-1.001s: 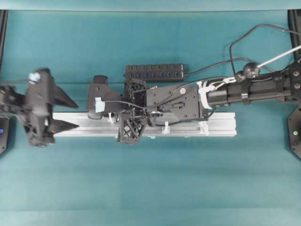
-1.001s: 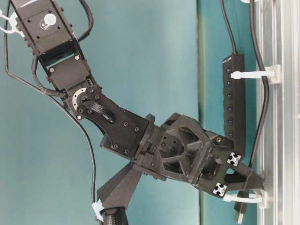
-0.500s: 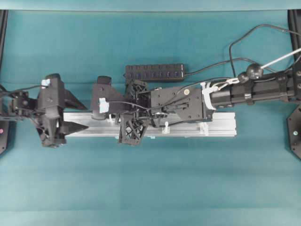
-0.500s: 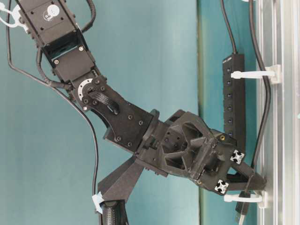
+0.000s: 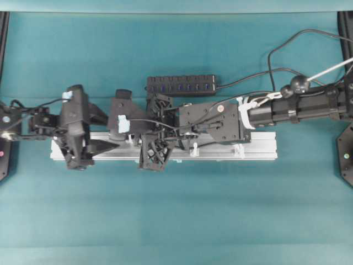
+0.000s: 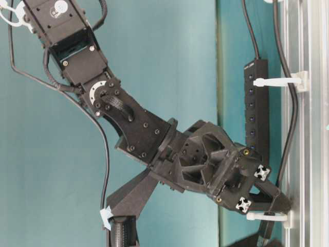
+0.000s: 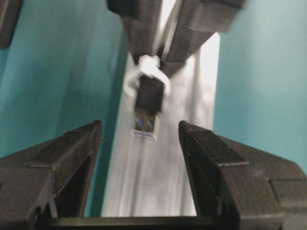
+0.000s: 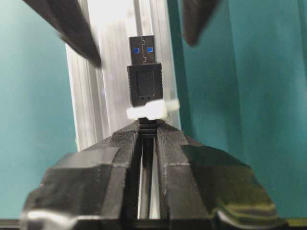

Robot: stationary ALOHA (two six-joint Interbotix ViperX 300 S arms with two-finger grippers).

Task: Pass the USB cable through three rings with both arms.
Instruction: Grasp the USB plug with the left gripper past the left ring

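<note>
The ring and my right gripper crowd the cable behind the plug, so my left gripper will grab the USB cable by its protruding black plug [image 7: 148, 97] next.
The USB cable's [image 6: 291, 123] black plug [image 8: 145, 81] sticks out through the leftmost ring [image 8: 152, 111], metal tip forward. My right gripper [image 8: 147, 127] is shut on the cable just behind that ring. In the left wrist view the plug [image 7: 146, 112] and ring [image 7: 151, 72] lie ahead of my left gripper [image 7: 140, 136], which is open with its fingers [image 7: 72, 153] either side of the plug's line and a short gap from it. From overhead the left gripper [image 5: 110, 133] faces the right wrist above the rail, and the other two rings [image 5: 194, 148] [image 5: 239, 148] stand further right.
A long silver aluminium rail [image 5: 220, 153] carries the rings on the teal cloth. A black multi-port hub [image 5: 182, 84] lies just behind it. The right arm [image 5: 287, 107] stretches across from the right edge with loose cables above it.
My left arm has moved right along the rail, bringing its open gripper close to the plug. The right gripper has edged right with the cable, still shut.
</note>
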